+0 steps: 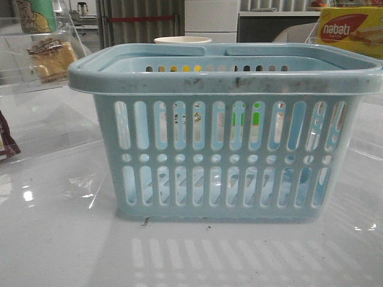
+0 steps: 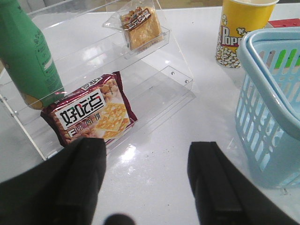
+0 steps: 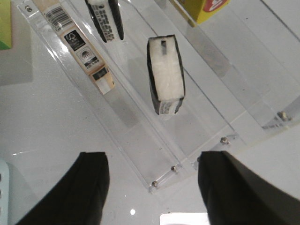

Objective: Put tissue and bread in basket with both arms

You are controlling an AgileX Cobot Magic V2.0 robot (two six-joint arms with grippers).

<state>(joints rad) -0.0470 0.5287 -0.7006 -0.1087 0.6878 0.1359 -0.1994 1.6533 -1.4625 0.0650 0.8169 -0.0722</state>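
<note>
My right gripper's fingers stop short of the tissue (image 3: pixel 165 74) above the acrylic shelf (image 3: pixel 136 131) in the right wrist view. My right gripper should move about 5 cm outward, toward the tissue, and about 1 cm down before closing on it.
The pale blue basket (image 1: pixel 227 149) fills the middle of the front view; its corner shows in the left wrist view (image 2: pixel 272 108). The bread (image 2: pixel 140 27), golden-brown in a clear wrapper, sits on an upper step of a clear acrylic shelf; it also shows at the far left in the front view (image 1: pixel 52 58). The tissue (image 3: pixel 165 74), a dark pack with a pale face, lies on another acrylic shelf. My left gripper (image 2: pixel 146 180) is open and empty above the white table, short of the shelf. My right gripper (image 3: pixel 152 187) is open and empty, short of the tissue.
A dark red-brown cracker packet (image 2: pixel 91 112) and a green bottle (image 2: pixel 28 56) stand on the left shelf. A yellow popcorn cup (image 2: pixel 241 30) is beside the basket. A nabati box (image 1: pixel 350 30) is at the far right. A tan barcoded box (image 3: pixel 77 44) lies near the tissue.
</note>
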